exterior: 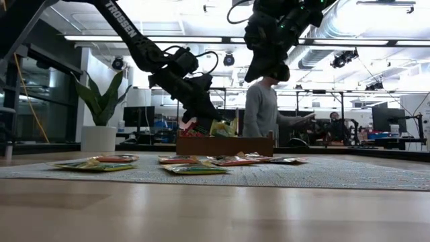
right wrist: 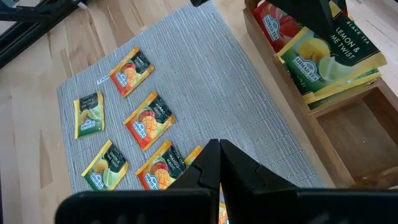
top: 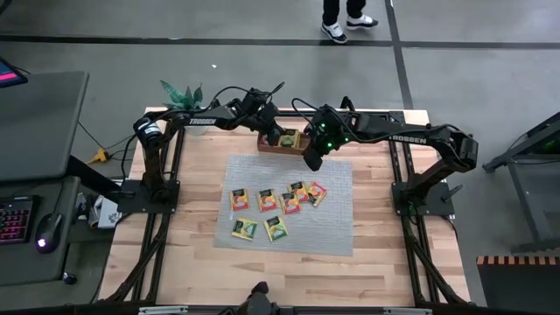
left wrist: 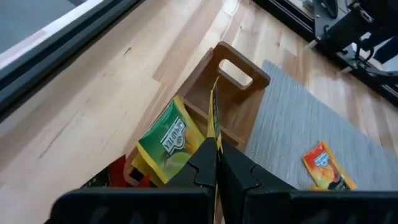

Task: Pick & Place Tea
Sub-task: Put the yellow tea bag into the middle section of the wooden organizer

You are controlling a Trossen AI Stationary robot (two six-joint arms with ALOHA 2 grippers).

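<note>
The yellow sachet lines up inside the sides of the tray's middle section (top: 287, 141) (left wrist: 199, 121), beside the green-and-yellow sachet, so it is now time for my left gripper to release it.
Several tea sachets (top: 267, 200) lie flat on the grey woven mat (top: 332, 219). The wooden tray (top: 263, 145) stands at the mat's far edge with a few sachets (right wrist: 311, 65) upright in its compartments. My left gripper (top: 278, 136) is over the tray, shut on a yellow sachet (left wrist: 214, 112). My right gripper (right wrist: 219, 146) hovers shut above the far part of the mat, just right of the tray, with nothing in it. My left gripper pinches the yellow sachet between its two fingers (left wrist: 202, 158), near one edge (left wrist: 216, 140). The fingers slant down from the table's left and far side. The sachet stands on edge over the tray's compartments (left wrist: 211, 93). Whether it rests on the tray, I cannot tell.
A green-and-yellow sachet (left wrist: 168, 143) and a red one (left wrist: 112, 177) stand in the tray next to the held one. A potted plant (top: 179, 92) sits at the far left corner. A person (exterior: 259, 111) stands beyond the table's far edge. Bare wood (top: 280, 280) lies near the front.
</note>
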